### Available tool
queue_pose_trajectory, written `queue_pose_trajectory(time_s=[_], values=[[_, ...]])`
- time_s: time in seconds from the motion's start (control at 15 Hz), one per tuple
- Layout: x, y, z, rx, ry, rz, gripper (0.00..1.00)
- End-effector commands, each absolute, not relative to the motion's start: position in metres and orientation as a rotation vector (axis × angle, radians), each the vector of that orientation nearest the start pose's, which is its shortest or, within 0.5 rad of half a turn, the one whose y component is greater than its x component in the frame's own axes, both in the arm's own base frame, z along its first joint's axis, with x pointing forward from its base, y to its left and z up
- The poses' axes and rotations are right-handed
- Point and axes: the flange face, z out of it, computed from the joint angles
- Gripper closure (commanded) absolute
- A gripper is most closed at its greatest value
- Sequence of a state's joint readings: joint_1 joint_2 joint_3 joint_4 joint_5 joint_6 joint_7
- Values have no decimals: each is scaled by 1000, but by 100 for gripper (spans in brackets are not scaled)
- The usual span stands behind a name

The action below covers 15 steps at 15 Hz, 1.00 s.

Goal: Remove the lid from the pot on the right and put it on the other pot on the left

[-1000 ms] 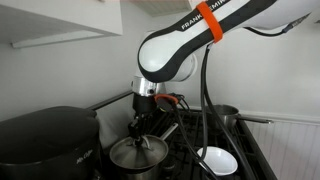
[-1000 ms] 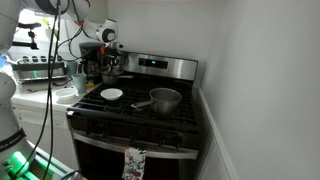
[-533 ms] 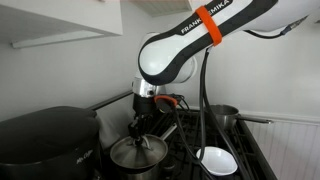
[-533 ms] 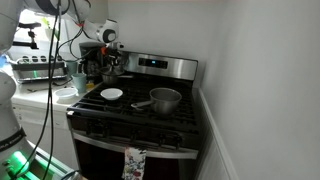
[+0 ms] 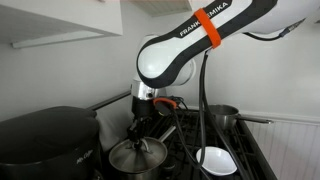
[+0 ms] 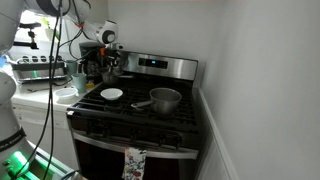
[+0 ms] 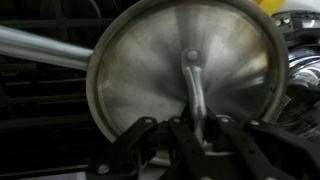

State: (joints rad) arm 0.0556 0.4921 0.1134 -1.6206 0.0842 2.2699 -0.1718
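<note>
I should release the lid, level over its pot, its rim close against the long pot handle (image 7: 40, 45).
A round steel lid (image 7: 150, 75) with a thin arched handle (image 7: 193, 85) fills the wrist view. My gripper (image 7: 198, 128) is shut on that handle from above. In an exterior view the gripper (image 5: 137, 133) holds the lid (image 5: 138, 156) level at the stove's back left burner. A long steel pot handle (image 7: 40, 45) sticks out from under the lid, and the pot body shows. I cannot tell whether the lid rests on it. The other steel pot (image 6: 165, 99) stands open, without a lid, and it also shows at the back (image 5: 226, 116). In that exterior view the gripper (image 6: 108, 62) is at the stove's back left.
A white bowl (image 6: 112, 94) sits on the black stove grates (image 6: 140, 118) and shows beside the lid (image 5: 216, 158). A large black coffee maker (image 5: 45, 140) stands close by the lid. The stove's back panel (image 6: 160, 65) and wall are behind. Cables hang from the arm.
The arm's upper link has shifted slightly. The gripper stays shut on the lid handle, and the lid is in nearly the same place.
</note>
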Motion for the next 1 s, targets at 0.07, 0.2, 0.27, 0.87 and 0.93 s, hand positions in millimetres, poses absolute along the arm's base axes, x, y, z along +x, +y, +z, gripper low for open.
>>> queue_pose_trajectory(time_s=[0.07,0.2,0.27,0.87,0.93], values=[[692,113,359,-2982,-404,-240,98],[693,113,358,-2980,-405,-240,74],[693,112,358,-2979,-404,-240,65],[690,100,374,-2943,-398,-338,17],[688,96,380,-2930,-412,-372,9]])
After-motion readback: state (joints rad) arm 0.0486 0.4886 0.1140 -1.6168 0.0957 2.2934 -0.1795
